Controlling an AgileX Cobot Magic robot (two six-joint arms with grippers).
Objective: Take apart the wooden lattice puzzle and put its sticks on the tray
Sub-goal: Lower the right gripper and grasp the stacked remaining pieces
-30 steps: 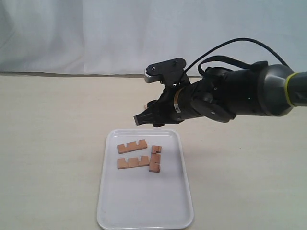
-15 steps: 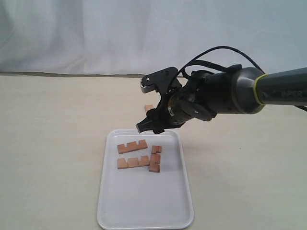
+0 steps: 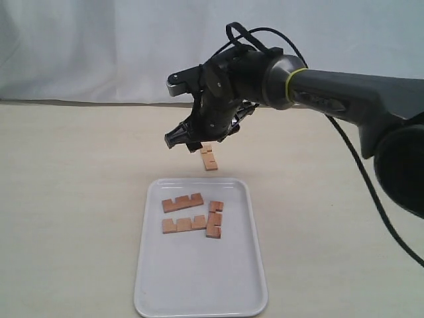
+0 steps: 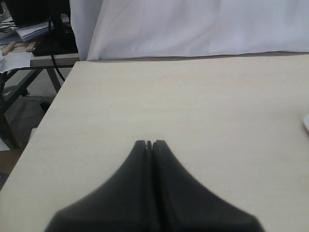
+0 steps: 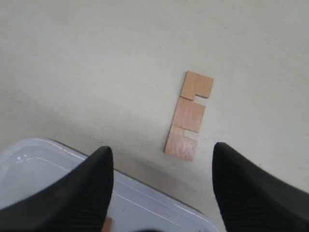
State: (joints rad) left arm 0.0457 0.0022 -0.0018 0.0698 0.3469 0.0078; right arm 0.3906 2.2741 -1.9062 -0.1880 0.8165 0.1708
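Observation:
The loose stick needs to go on the white tray (image 3: pixel 199 278), so my right gripper should grab the stick by its notched end (image 3: pixel 211 165) next.
The lattice puzzle is apart; no crossed grid shows. Three notched sticks (image 3: pixel 182 202), (image 3: pixel 184 224), (image 3: pixel 214 219) lie on the far half of the white tray (image 3: pixel 199 278). A fourth stick (image 3: pixel 209 158) lies flat on the table just beyond the tray's far rim. My right gripper (image 3: pixel 185 144) hangs above that stick, open and holding nothing. In the right wrist view the stick (image 5: pixel 189 115) lies past my open right gripper (image 5: pixel 161 151), with the tray's corner (image 5: pixel 34 162) beside it. My left gripper (image 4: pixel 150 143) is shut on nothing over bare table and is hidden from the exterior view.
The pale tabletop (image 3: pixel 73 199) stretches around the tray, backed by a white curtain (image 3: pixel 99 46). A black cable (image 3: pixel 358 172) trails off the right arm. In the left wrist view the table's edge (image 4: pixel 48 106) shows, with a desk and clutter (image 4: pixel 29 38) beyond it.
The right arm has swung back and to the left, away from the tray's far rim, and its wrist has turned. The fourth stick on the table is uncovered.

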